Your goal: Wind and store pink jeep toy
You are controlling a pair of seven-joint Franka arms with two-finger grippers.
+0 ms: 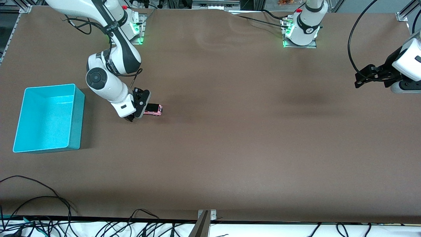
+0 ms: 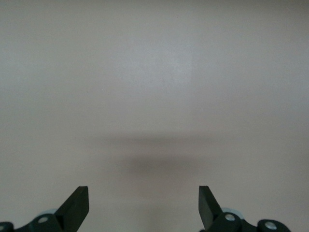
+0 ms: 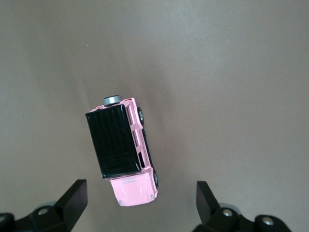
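The pink jeep toy needs to go into the turquoise bin to be stored. I need to grab it next with my right gripper by its long sides [image 3: 139, 135] beside the black roof.
The pink jeep toy [image 1: 154, 109] stands on its wheels on the brown table, a short way from the turquoise bin [image 1: 75, 121], toward the middle of the table. It has a black roof and a grey knob at one end [image 3: 113, 99]. My right gripper [image 1: 140, 111] hangs low over the end of the jeep that faces the bin. In the right wrist view the right gripper [image 3: 140, 194] is open, and the jeep's pink hood [image 3: 131, 191] lies between the fingertips without touching them. My left gripper [image 1: 358, 80] waits open over the left arm's end of the table, with only bare table under the gripper [image 2: 144, 194].
The turquoise bin stands open-topped with nothing in it at the right arm's end of the table. Loose black cables [image 1: 39, 197] and a metal bracket [image 1: 206, 215] line the table edge nearest the front camera.
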